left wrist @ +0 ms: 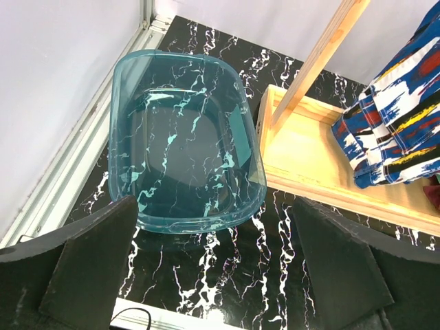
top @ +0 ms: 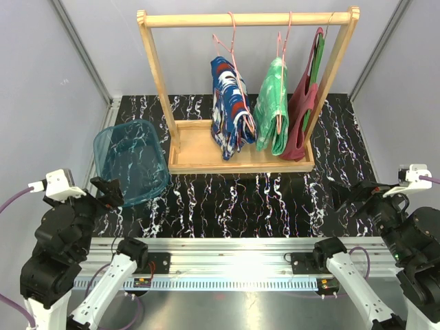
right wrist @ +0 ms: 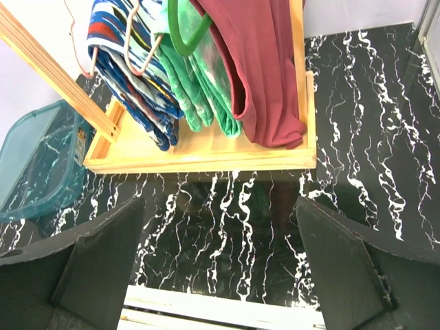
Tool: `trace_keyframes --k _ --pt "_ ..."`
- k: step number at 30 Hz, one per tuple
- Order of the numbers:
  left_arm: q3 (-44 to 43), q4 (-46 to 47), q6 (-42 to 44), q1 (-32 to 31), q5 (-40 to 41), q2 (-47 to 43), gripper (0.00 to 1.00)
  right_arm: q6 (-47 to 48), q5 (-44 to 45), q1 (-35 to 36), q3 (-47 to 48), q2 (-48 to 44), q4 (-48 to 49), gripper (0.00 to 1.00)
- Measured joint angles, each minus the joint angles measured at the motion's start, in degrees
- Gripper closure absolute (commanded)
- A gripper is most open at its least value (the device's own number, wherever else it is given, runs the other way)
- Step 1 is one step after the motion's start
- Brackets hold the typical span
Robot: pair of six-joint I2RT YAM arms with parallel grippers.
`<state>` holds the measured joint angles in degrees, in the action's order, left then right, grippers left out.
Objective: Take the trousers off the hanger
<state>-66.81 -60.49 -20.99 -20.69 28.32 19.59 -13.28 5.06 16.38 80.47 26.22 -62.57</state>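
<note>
The robot's right gripper should next take the pink hanger by its near sloping side, so the dark blue trousers stay free to remove.
Dark blue trousers with red and white patches [top: 230, 110] hang folded over a pink hanger [top: 231, 48] on the wooden rack [top: 247, 19]. Bright green mottled trousers [top: 273, 110] hang on a second pink hanger to the right. Both show in the right wrist view, blue [right wrist: 130, 75] and green [right wrist: 199, 89]. The blue pair also shows in the left wrist view [left wrist: 395, 130]. My left gripper [left wrist: 213, 268] is open and empty near the table's front left. My right gripper [right wrist: 220, 265] is open and empty at the front right.
A plain maroon garment [top: 302, 117] hangs on a green hanger at the rack's right end. A clear blue plastic bin [top: 130, 161] lies left of the rack's wooden base tray [top: 199, 161]. The table is black marble-patterned, with grey walls on both sides.
</note>
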Motion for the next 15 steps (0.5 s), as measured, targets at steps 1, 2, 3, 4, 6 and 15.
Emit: trace_keyframes --k 1,2,3,4,6,15 --pt "-0.3 -0.2 0.0 0.0 0.0 0.0 0.01 0.0 0.0 0.0 0.0 0.0 0.3 0.01" --pt "-0.6 -0.4 0.0 0.0 0.0 0.0 0.01 0.0 0.0 0.0 0.0 0.0 0.7 0.00" --pt "-0.8 -0.6 0.0 0.0 0.0 0.0 0.01 0.0 -0.1 0.0 0.0 0.1 1.0 0.01" --pt "-1.0 -0.8 0.0 0.0 0.0 0.0 0.01 0.0 -0.3 0.0 0.2 0.2 1.4 0.01" --pt "-1.4 -1.1 -0.1 0.0 0.0 0.0 0.01 0.0 -1.6 0.0 1.1 1.0 2.2 0.01" --pt "-2.5 -1.6 -0.1 0.0 -1.5 0.2 0.01 -4.0 -13.4 0.1 18.0 20.2 9.7 0.00"
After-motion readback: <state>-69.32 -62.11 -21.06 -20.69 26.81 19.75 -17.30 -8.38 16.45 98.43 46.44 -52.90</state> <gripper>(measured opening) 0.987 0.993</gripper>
